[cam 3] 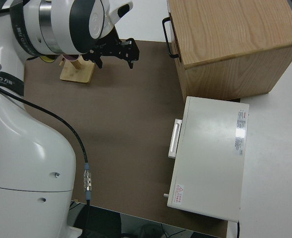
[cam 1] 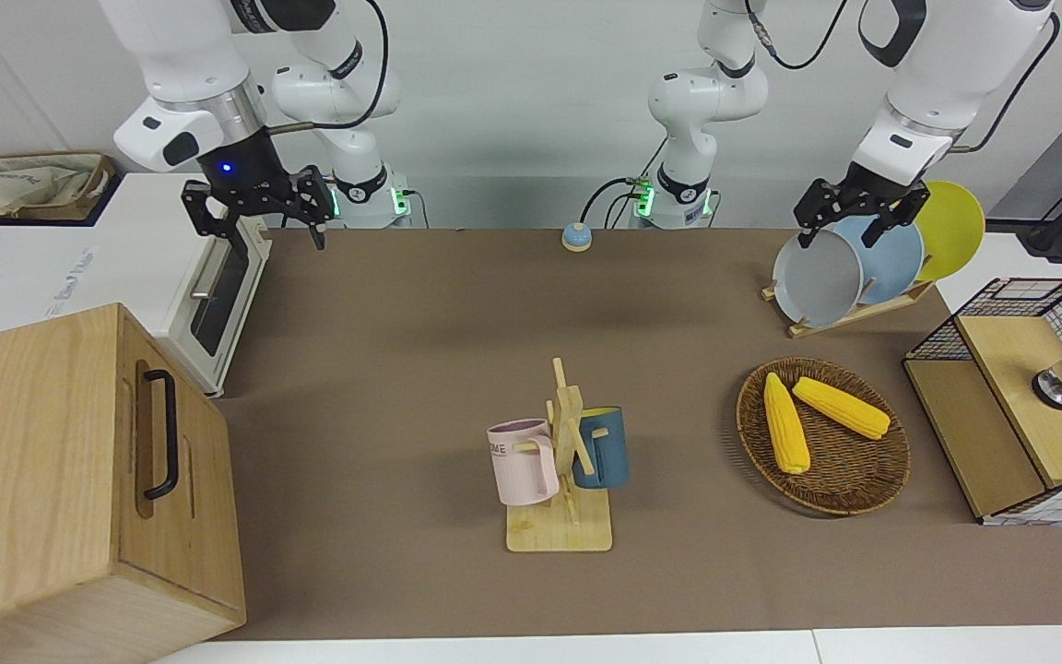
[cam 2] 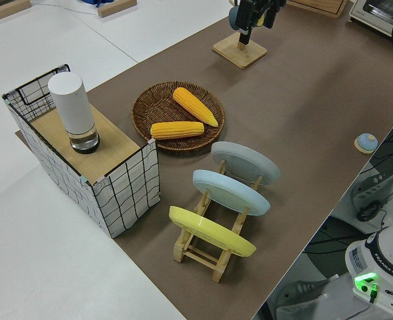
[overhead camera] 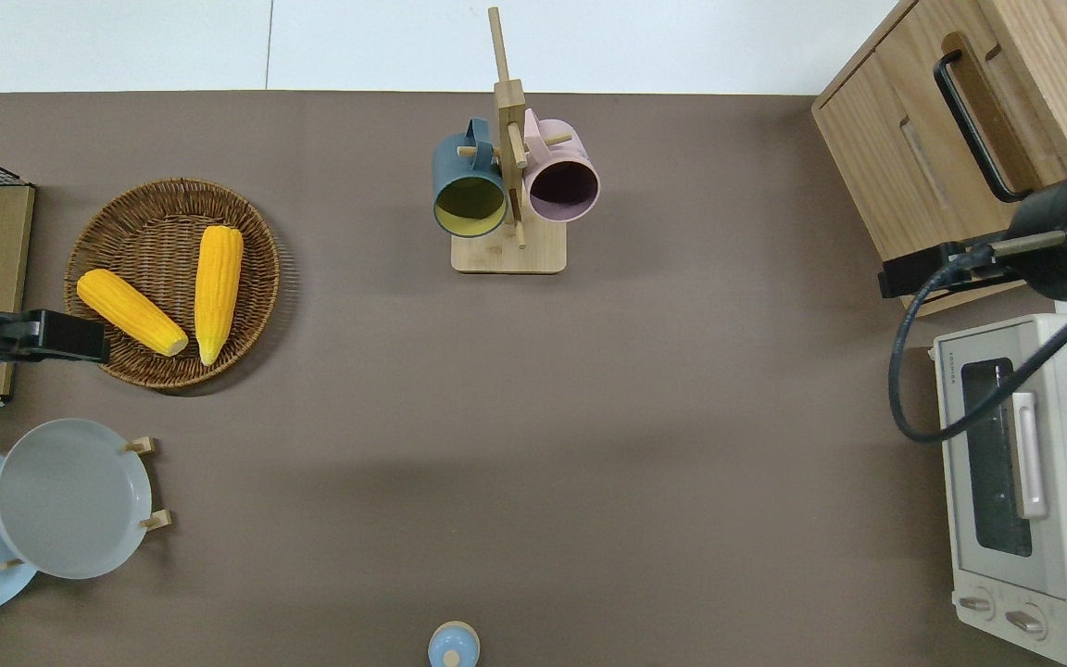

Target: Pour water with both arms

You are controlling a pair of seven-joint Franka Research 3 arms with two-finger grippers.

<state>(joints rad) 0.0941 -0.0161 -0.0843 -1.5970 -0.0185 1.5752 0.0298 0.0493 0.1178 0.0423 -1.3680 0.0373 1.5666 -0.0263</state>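
My right gripper grabs the pink mug by its open rim (cam 1: 515, 426) next, since its handle hangs on the peg, tight against the wooden rack.
Both arms hang in the air with nothing held. My right gripper (cam 1: 268, 226) (cam 3: 116, 59) is open, over the table edge by the toaster oven (overhead camera: 1034, 482) and the wooden cabinet (overhead camera: 922, 139). My left gripper (cam 1: 840, 229) is open, over the rim of the wicker basket (overhead camera: 126, 199) beside the wire crate (cam 2: 126, 193). A pink mug (cam 1: 522, 461) and a dark blue mug (cam 1: 603, 447) hang on a wooden mug rack (cam 1: 559, 533) mid-table. A white cylinder with a clear base (cam 2: 73, 110) stands on the crate's wooden lid. No water is visible.
Two corn cobs (cam 1: 840, 408) lie in the wicker basket. A wooden plate rack (cam 2: 203, 250) holds grey, blue and yellow plates at the left arm's end. A small blue bell (cam 1: 576, 238) sits near the robots' bases.
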